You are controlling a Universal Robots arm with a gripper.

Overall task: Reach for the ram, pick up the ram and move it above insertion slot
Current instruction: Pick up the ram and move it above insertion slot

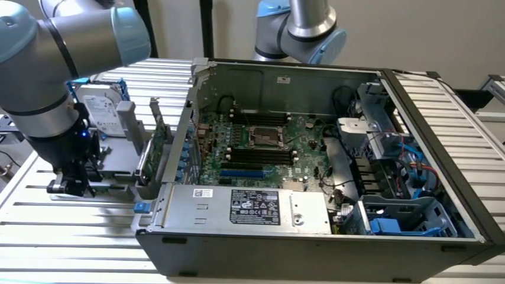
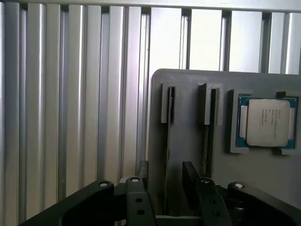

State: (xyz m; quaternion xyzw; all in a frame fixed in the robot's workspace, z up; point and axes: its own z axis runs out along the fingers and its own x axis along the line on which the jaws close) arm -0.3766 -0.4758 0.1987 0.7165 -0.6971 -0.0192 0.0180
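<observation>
My gripper is to grab the ram by its bare middle part (image 2: 166, 165) next, because the holder's grey bracket (image 2: 170, 102) hugs the end of the ram.
The ram (image 2: 169, 113) stands on edge in a slot of the grey holder (image 2: 188, 141), so I see it as a thin dark strip. My gripper (image 2: 165, 172) is open just above it, one black finger (image 2: 142, 172) on each side of the stick, not touching it. A second thin stick (image 2: 212, 117) stands in the neighbouring slot. In the exterior view the gripper (image 1: 75, 180) hangs low over the holder (image 1: 118, 171), left of the open computer case (image 1: 316, 236). Long dark insertion slots (image 1: 256, 155) lie on the motherboard inside the case.
A processor chip (image 2: 267, 122) lies in a recess of the holder beside the sticks. A silver hard drive (image 1: 103, 109) and a green card (image 1: 158, 139) stand upright between the arm and the case wall. A second arm (image 1: 304, 29) rises behind the case.
</observation>
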